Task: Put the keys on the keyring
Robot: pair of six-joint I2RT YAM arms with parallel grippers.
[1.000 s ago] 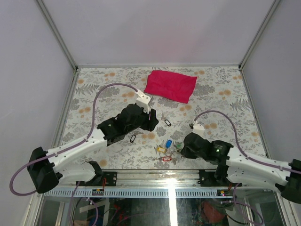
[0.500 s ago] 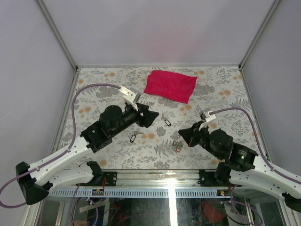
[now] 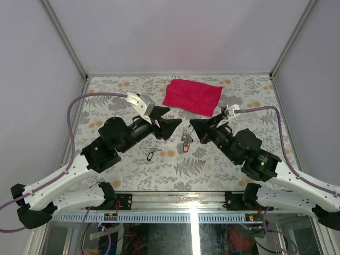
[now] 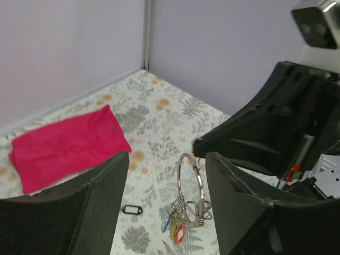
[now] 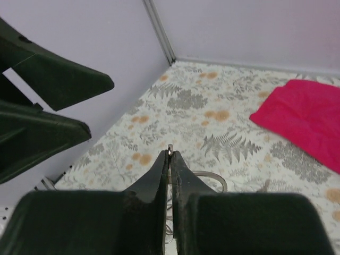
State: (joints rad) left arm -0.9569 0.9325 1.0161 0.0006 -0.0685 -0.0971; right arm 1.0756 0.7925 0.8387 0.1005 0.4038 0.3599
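Observation:
The ring (image 3: 189, 129) (image 4: 179, 179) hangs past my open fingers, so they would miss it if I closed now. My left gripper should move toward the ring first and then close on it.
My right gripper (image 3: 192, 123) is shut on the keyring (image 4: 179, 178), a thin silver ring held up above the table. A bunch of keys (image 4: 178, 231) with blue, yellow and red tags hangs from the bottom of the ring (image 3: 185, 142). In the right wrist view the closed fingertips (image 5: 170, 154) pinch the wire, and a loop of it (image 5: 215, 178) shows below. My left gripper (image 3: 175, 117) is open and faces the ring from the left, its jaws either side of it in the left wrist view (image 4: 167, 156) without touching. A loose black-tagged key (image 3: 150, 156) lies on the table.
A red cloth (image 3: 192, 96) lies at the back middle of the flowered table (image 3: 244, 95). A black tag (image 4: 132, 209) rests on the table below the ring. Grey walls close in the sides and back.
My right gripper has lifted the keyring and keys from the near table edge up toward the middle. The left gripper swung round to face it and opened a little wider.

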